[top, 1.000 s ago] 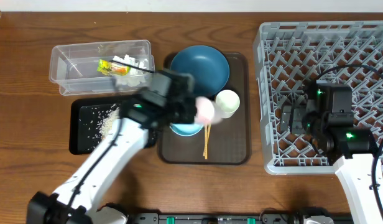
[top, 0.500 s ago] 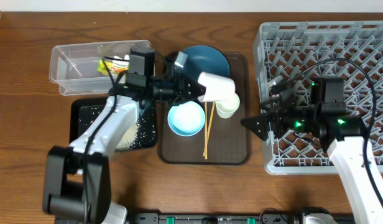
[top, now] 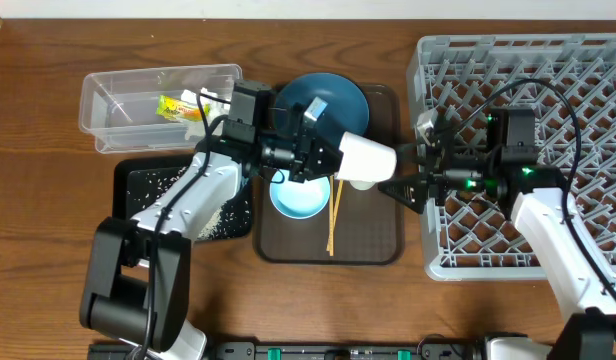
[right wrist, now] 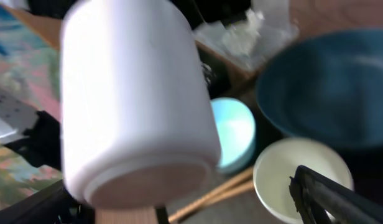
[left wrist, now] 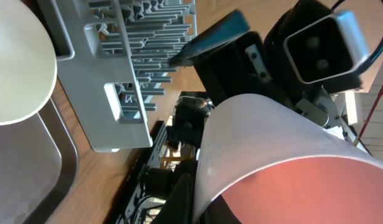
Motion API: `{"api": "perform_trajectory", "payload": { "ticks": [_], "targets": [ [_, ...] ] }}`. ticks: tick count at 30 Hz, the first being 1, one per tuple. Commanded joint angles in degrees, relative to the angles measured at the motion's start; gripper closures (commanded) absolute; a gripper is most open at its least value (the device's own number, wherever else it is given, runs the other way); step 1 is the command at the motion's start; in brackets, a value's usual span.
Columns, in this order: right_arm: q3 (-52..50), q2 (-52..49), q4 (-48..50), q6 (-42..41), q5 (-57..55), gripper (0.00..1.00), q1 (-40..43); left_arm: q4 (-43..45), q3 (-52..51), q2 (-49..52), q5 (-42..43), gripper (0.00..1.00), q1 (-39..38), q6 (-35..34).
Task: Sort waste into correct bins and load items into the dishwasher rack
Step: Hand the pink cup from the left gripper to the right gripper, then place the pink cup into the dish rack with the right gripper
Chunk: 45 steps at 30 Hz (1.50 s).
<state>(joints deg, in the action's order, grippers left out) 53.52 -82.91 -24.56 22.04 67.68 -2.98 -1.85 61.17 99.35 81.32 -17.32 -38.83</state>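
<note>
The robot's right gripper should next grab the pink cup by its base end (top: 386,164), opposite the cup's held rim, to load it open end first into the dishwasher rack.
My left gripper (top: 323,157) is shut on the pink cup (top: 366,158) and holds it on its side above the brown tray, base pointing right. In the left wrist view the cup (left wrist: 285,149) fills the lower right of the frame, one finger on its rim. My right gripper (top: 403,185) is open, just right of the cup's base; its wrist view shows the cup (right wrist: 135,99) close ahead. The pale green cup (right wrist: 300,177), light-blue bowl (top: 300,198), chopsticks (top: 332,215) and dark-blue plate (top: 323,100) lie on the tray. The grey dishwasher rack (top: 528,150) stands at right.
The clear box (top: 138,100) at back left holds the yellow-green wrapper (top: 178,107) and white tissue (top: 213,100). The black tray (top: 158,185) in front of it carries rice scraps. The brown serving tray (top: 378,240) lies between the bins and the rack.
My left arm has carried the pink cup rightward over the tray. My right gripper has swung out of the rack and moved left, up to the cup's base.
</note>
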Motion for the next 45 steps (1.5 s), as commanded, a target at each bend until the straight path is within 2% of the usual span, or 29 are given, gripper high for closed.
{"api": "perform_trajectory", "payload": {
  "ticks": [1, 7, 16, 36, 40, 44, 45],
  "targets": [
    [0.9, -0.2, 2.1, 0.6, 7.7, 0.01, -1.0, 0.3, 0.9, 0.0, 2.0, 0.94, -0.7, 0.1],
    [0.9, -0.2, 4.7, -0.6, 7.8, 0.02, -3.2, 0.2, 0.9, 0.0, 2.0, 0.94, -0.7, 0.1],
    [0.9, -0.2, 7.0, -0.7, 7.4, 0.16, -5.3, 0.3, 0.9, 0.0, 2.0, 0.94, -0.7, 0.1],
    [0.9, -0.2, 8.3, -0.8, 7.1, 0.37, -5.3, 0.2, 0.9, 0.0, 2.0, 0.92, -0.7, 0.1],
    [0.9, -0.2, 8.3, -0.8, 7.1, 0.40, -5.3, 0.3, 0.9, 0.0, 2.0, 0.83, -0.7, 0.2],
    [0.9, -0.2, 8.3, -3.3, 3.7, 0.44, -5.3, 0.2, 0.9, 0.0, -0.2, 0.58, -0.7, 0.9],
    [0.9, -0.2, 8.1, -4.7, 2.0, 0.44, -5.3, 0.2, 0.9, 0.0, -1.2, 0.54, -0.7, 1.1]
  ]
}}
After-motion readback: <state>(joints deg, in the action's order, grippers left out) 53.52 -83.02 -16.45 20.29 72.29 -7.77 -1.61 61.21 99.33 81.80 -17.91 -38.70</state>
